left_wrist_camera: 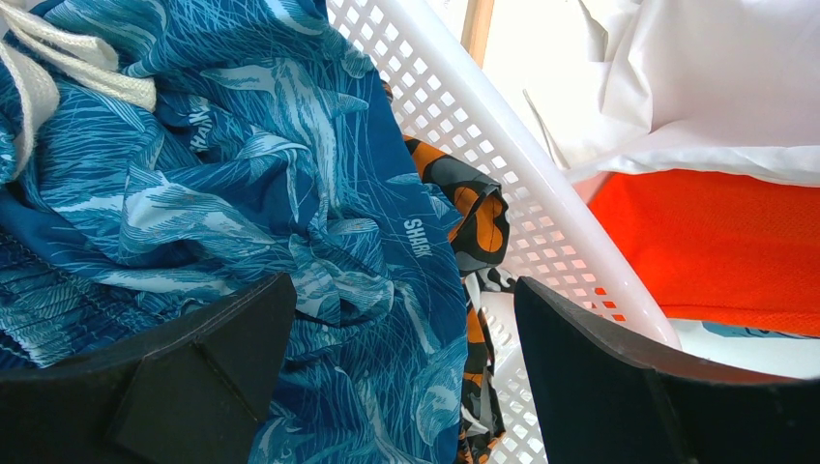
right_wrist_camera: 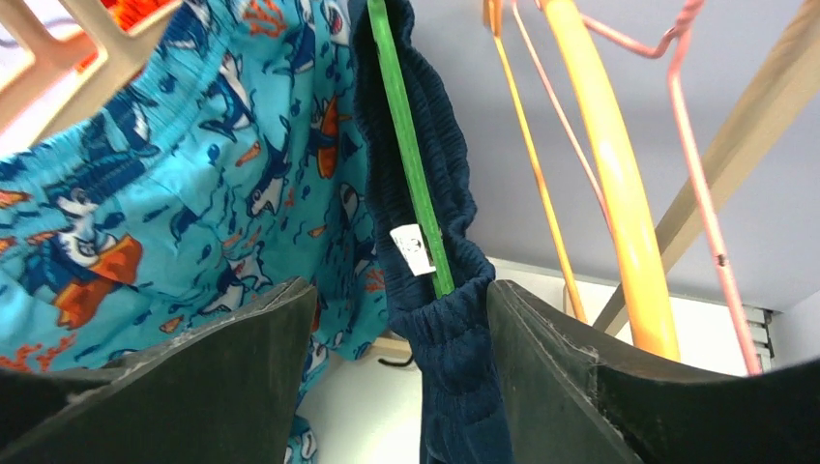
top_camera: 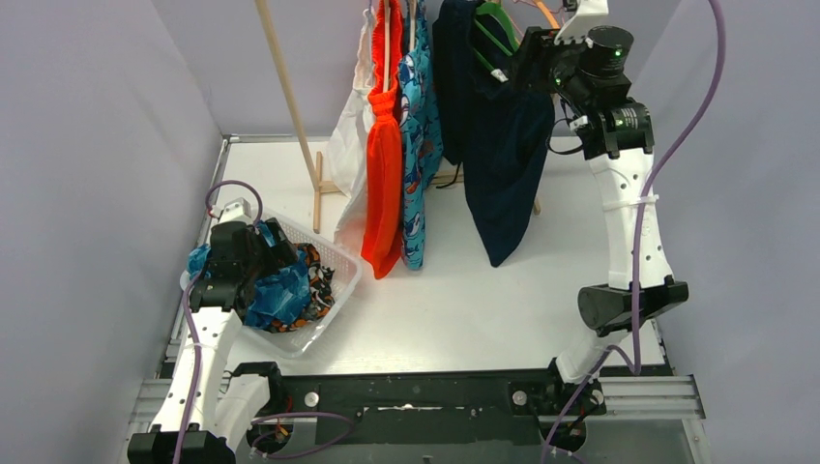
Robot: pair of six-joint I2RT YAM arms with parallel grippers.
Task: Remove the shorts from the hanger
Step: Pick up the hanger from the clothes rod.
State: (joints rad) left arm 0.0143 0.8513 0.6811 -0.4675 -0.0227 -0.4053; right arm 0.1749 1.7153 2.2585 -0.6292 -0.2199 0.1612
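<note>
Next, the right gripper grips the navy shorts' waistband [top_camera: 511,83] [right_wrist_camera: 444,311] at the tip of the green hanger, leaving the waistband's opposite end free for removal.
The plain navy shorts [top_camera: 498,145] hang on a green hanger [right_wrist_camera: 411,145] on the rack. My right gripper [top_camera: 517,63] is up at their waistband and open. The navy shorts [right_wrist_camera: 454,367] hang between its fingers and rest against the right one. The teal shark-print shorts [top_camera: 421,126] and the bright orange shorts [top_camera: 384,164] hang to the left. My left gripper [left_wrist_camera: 404,329] is open over the white basket [top_camera: 338,263], just above the blue patterned shorts [left_wrist_camera: 290,193]. Black shorts [left_wrist_camera: 479,222] with an orange and white print lie beside them.
A white garment [top_camera: 346,145] hangs at the rack's left end, by a slanted wooden leg [top_camera: 290,97]. Bare orange [right_wrist_camera: 600,164] and pink [right_wrist_camera: 701,184] hangers hang right of the navy shorts. Grey walls close in on both sides.
</note>
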